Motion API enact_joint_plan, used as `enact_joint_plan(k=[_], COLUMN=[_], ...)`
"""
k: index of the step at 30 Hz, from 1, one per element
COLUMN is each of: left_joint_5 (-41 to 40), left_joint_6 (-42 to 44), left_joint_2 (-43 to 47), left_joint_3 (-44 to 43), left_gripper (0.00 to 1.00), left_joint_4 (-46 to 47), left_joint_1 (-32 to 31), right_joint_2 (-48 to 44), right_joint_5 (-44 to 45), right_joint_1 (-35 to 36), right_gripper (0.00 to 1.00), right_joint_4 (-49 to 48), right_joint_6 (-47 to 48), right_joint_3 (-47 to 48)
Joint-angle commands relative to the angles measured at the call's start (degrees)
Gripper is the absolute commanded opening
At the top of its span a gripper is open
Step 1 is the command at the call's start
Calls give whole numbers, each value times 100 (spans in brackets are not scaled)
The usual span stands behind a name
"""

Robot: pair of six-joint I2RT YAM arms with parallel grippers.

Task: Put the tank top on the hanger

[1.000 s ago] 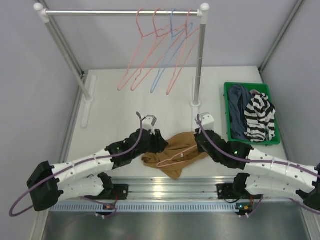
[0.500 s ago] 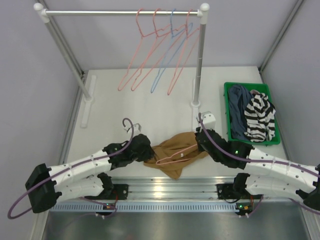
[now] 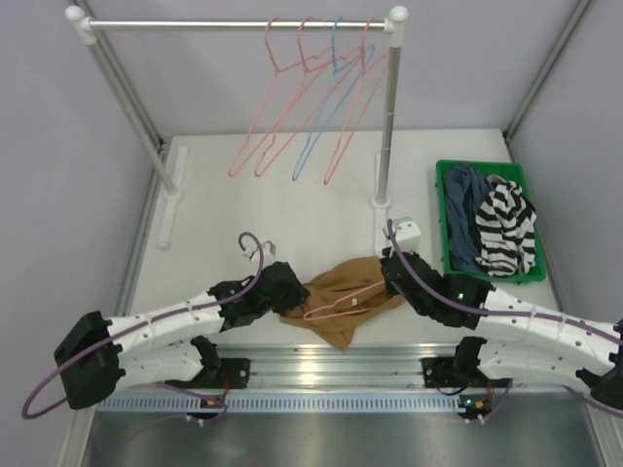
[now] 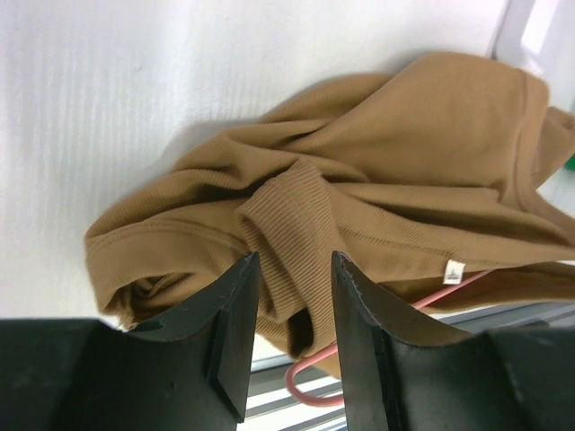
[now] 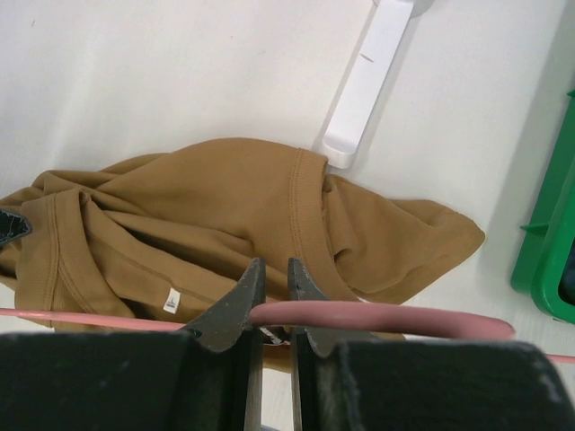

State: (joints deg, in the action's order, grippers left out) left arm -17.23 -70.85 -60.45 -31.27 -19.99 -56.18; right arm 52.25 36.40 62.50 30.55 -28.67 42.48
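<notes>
My left gripper grabs the tank top's ribbed fold (image 3: 307, 294) (image 4: 293, 241) beside the pink hanger wire next, to pull that fold over the hanger.
The tan tank top (image 3: 343, 290) lies crumpled on the white table near the front edge. A salmon-pink wire hanger (image 3: 336, 307) rests across it. My right gripper (image 3: 391, 274) is at the top's right side, shut on the hanger wire (image 5: 404, 320), which runs through my right gripper (image 5: 272, 266) above the tank top (image 5: 225, 206). My left gripper (image 3: 289, 295) sits at the top's left edge. In the left wrist view my left gripper (image 4: 293, 262) stands open, a ribbed fold of the tank top (image 4: 359, 171) just past its tips. The hanger's rounded end corner (image 4: 310, 384) shows below.
A clothes rail (image 3: 234, 24) at the back carries several pink hangers (image 3: 282, 107) and a light blue one (image 3: 326, 117). Its right post (image 3: 386, 126) and white foot (image 5: 368, 72) stand just behind the top. A green bin (image 3: 446, 219) at right holds a striped garment (image 3: 506, 229) and a dark one.
My left gripper has drawn back from behind the tank top's left part toward the front left and now sits low at its left edge. The right arm and hanger stayed put.
</notes>
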Motion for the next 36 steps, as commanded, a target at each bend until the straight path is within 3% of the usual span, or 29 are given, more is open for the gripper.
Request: enact_joint_plan(k=[1, 10, 14, 18, 22, 36], left_joint_5=[-184, -43, -166, -237, -132, 237], left_joint_6=[-219, -271, -236, -184, -157, 422], left_joint_2=[-99, -503, -302, -126, -3, 1570], left_joint_3=[155, 349, 420, 490, 665, 1413], left_gripper=[43, 38, 29, 9, 0, 0], left_joint_4=[880, 1419, 1436, 1331, 1375, 1656], left_joint_1=[11, 11, 11, 11, 11, 11], right_joint_2=[-4, 49, 57, 128, 268, 549], right_joint_5=[201, 350, 534, 789, 1026, 1413], right_joint_1=[87, 87, 87, 96, 87, 87], right_gripper=[0, 0, 0, 0, 0, 0], right_joint_4=[4, 215, 451, 680, 926, 1296], right_joint_6=[-60, -148, -367, -622, -877, -1370], right_joint_3=[349, 472, 542, 604, 735, 876])
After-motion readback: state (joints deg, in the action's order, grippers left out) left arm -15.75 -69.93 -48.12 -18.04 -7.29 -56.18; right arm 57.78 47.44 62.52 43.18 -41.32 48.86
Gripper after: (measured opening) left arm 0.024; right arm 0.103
